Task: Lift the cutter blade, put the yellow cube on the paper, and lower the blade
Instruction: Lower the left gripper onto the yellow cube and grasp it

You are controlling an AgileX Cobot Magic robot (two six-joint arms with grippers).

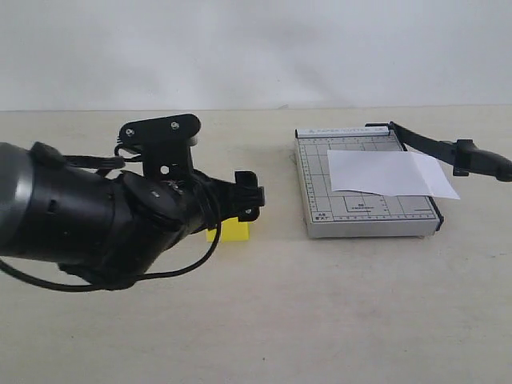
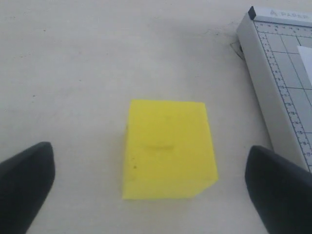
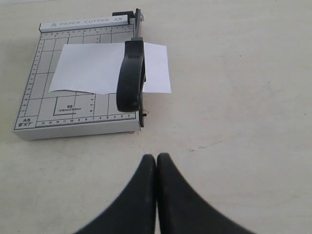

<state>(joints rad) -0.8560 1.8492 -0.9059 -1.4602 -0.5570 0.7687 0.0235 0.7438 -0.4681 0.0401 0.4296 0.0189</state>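
The two opposite sides of the yellow cube (image 1: 232, 232) are the part my left gripper needs to grab next. Then it should place the cube on the paper (image 1: 382, 173).
The yellow cube (image 2: 168, 148) rests on the table left of the grey cutter base (image 1: 368, 216). My left gripper (image 2: 148, 147) is open, one finger (image 2: 27, 180) on each side of the cube and apart from it. In the exterior view the left gripper (image 1: 248, 196) hides part of the yellow cube (image 1: 232, 232). The white paper (image 1: 392, 172) lies on the base, overhanging its right edge. The cutter blade (image 1: 448, 148) stands raised, hinged at the base's back right corner. My right gripper (image 3: 156, 158) is shut and empty, short of the base; the exterior view does not show it.
The pale table (image 1: 320, 320) carries only the cutter and the cube. The base's near left corner (image 2: 273, 73) lies just beyond my left gripper's right finger. A white wall (image 1: 256, 48) closes the back.
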